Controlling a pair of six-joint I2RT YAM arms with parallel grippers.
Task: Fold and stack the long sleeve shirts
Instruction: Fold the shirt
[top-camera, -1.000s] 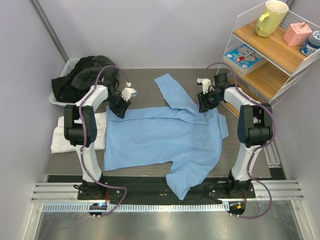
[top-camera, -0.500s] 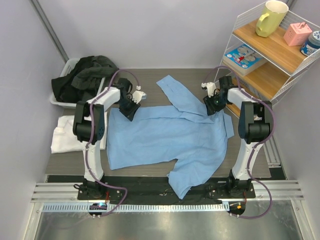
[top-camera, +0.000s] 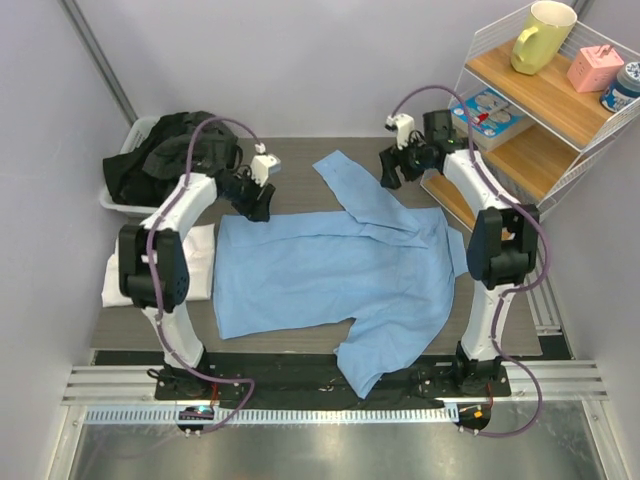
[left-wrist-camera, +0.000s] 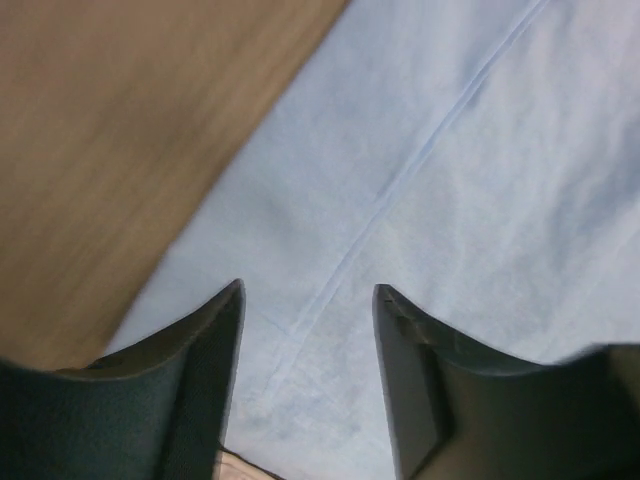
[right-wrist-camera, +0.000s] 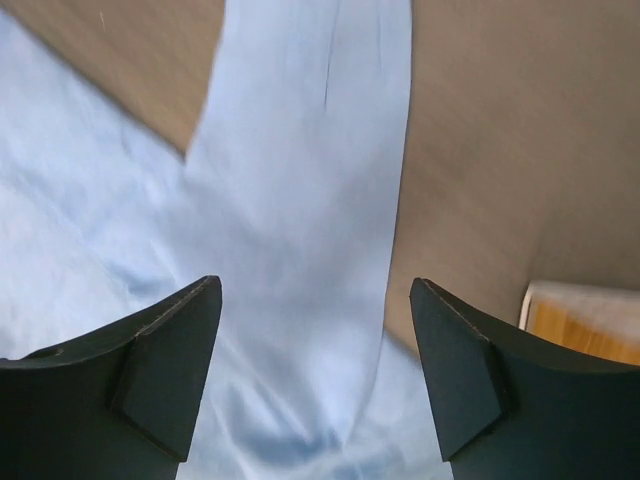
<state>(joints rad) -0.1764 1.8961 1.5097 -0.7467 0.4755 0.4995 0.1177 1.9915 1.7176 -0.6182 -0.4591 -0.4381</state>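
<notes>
The blue shirt's far sleeve just short of its cuff (top-camera: 346, 177) (right-wrist-camera: 317, 40) should be grabbed next by my right gripper to fold it inward. The sleeve's cuff is left for my left gripper.
The light blue long sleeve shirt (top-camera: 330, 270) lies spread flat on the brown table (top-camera: 290, 160), one sleeve pointing to the far side and one to the near edge. The white shirt (top-camera: 110, 285) lies folded at the left, partly behind my left arm. My left gripper (top-camera: 255, 203) is open and empty just above the blue shirt's far left corner; a seam of the shirt (left-wrist-camera: 430, 150) shows between its jaws (left-wrist-camera: 308, 290). My right gripper (top-camera: 392, 172) is open and empty above the far sleeve (right-wrist-camera: 310, 170), which lies below the gripper (right-wrist-camera: 314, 282).
A white basket (top-camera: 118, 195) of dark clothes stands at the back left. A wire shelf (top-camera: 530, 120) with a yellow mug (top-camera: 542, 35), a pink box and a book stands at the right, close to my right arm. Bare table shows beyond the shirt.
Both grippers dragged the shirt's far edge a little to the right, then let go and lifted away toward the far side. The shirt now lies flat.
</notes>
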